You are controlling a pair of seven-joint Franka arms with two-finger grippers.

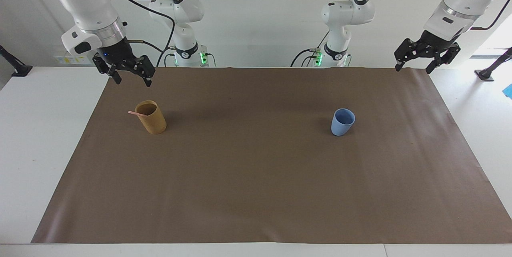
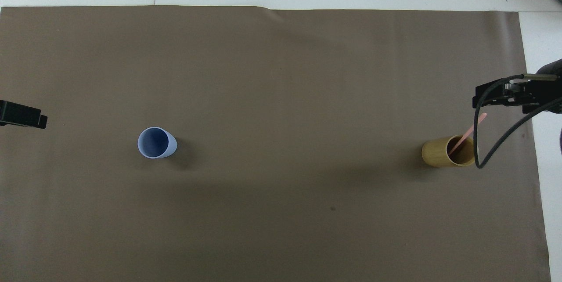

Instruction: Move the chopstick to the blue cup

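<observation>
The robot's right gripper should next grab the pink chopstick by its upper end [image 2: 482, 117] and move it into the blue cup [image 2: 156, 142].
The pink chopstick [image 1: 134, 113] leans in a tan cup [image 1: 151, 117], its top end poking over the rim toward the right arm's end of the table. In the overhead view the chopstick [image 2: 468, 131] slants out of the tan cup [image 2: 448, 152]. The empty blue cup [image 1: 343, 122] stands upright toward the left arm's end; the overhead view shows the blue cup [image 2: 156, 142] with nothing inside. My right gripper [image 1: 133, 81] hangs open over the mat, above and apart from the tan cup. My left gripper [image 1: 413, 69] waits open over the mat's corner.
A brown mat [image 1: 256, 177] covers most of the white table [image 1: 36, 129]. A black cable [image 2: 496, 141] loops down from the right arm beside the tan cup.
</observation>
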